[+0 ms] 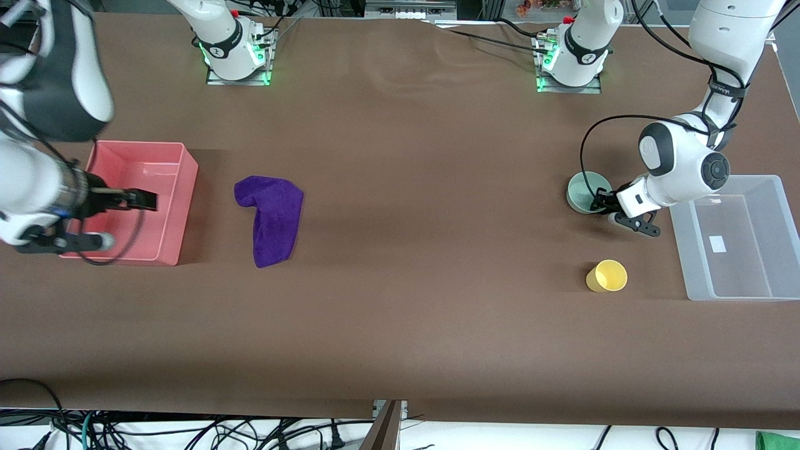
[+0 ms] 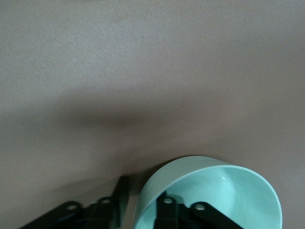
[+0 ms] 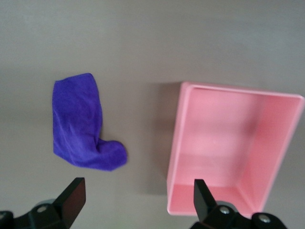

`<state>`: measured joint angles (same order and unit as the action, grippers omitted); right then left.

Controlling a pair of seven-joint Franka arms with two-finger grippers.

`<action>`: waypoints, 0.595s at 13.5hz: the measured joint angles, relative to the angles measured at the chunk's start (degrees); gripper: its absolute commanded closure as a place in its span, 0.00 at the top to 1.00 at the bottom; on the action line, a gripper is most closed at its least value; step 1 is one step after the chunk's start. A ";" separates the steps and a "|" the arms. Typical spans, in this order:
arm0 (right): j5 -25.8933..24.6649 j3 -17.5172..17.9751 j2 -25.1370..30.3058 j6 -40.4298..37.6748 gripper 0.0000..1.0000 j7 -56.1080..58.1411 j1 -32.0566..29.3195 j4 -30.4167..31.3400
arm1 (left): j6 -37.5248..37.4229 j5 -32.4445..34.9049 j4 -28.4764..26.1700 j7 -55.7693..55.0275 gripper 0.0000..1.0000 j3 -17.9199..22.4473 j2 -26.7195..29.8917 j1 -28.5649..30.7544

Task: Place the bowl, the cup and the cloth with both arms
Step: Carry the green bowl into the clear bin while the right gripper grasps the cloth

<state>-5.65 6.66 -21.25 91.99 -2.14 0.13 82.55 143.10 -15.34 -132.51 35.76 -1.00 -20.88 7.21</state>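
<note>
My right gripper grips the purple cloth by its crumpled middle (image 1: 273, 216) next, to place the cloth in the pink bin (image 1: 154, 180).
The mint-green bowl (image 1: 582, 190) stands toward the left arm's end of the table and also shows in the left wrist view (image 2: 238, 191). My left gripper (image 1: 601, 201) is low at the bowl. It is open astride the rim (image 2: 143, 191), one finger inside and one outside, with a small gap at the outer finger. The yellow cup (image 1: 607, 275) lies nearer the front camera than the bowl. The purple cloth (image 1: 275, 219) lies crumpled beside the pink bin and also shows in the right wrist view (image 3: 78, 124). My right gripper (image 1: 128, 220) is open and empty, high over the pink bin's edge (image 3: 137, 191).
A pink bin (image 1: 181, 206) sits at the right arm's end of the table, with nothing in it; the right wrist view shows it too (image 3: 174, 157). A clear plastic bin (image 1: 687, 262) sits at the left arm's end, beside the bowl and cup.
</note>
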 measured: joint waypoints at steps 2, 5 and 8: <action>0.08 0.08 -0.60 7.19 1.00 -0.44 1.98 5.71 | -0.06 0.00 0.44 0.29 0.00 -0.24 0.03 -0.07; 1.50 0.29 -0.88 18.00 1.00 -5.36 3.55 13.95 | -2.37 0.00 2.92 0.30 0.00 -0.26 0.12 0.04; 1.70 2.35 -1.53 26.56 1.00 -11.83 4.61 20.90 | -14.17 0.00 10.23 0.30 0.00 0.57 1.12 0.99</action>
<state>-3.95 9.01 -22.78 118.55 -13.97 4.74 103.46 128.93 -15.34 -122.28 36.06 -0.43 -19.76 8.20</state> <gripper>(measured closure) 0.000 0.965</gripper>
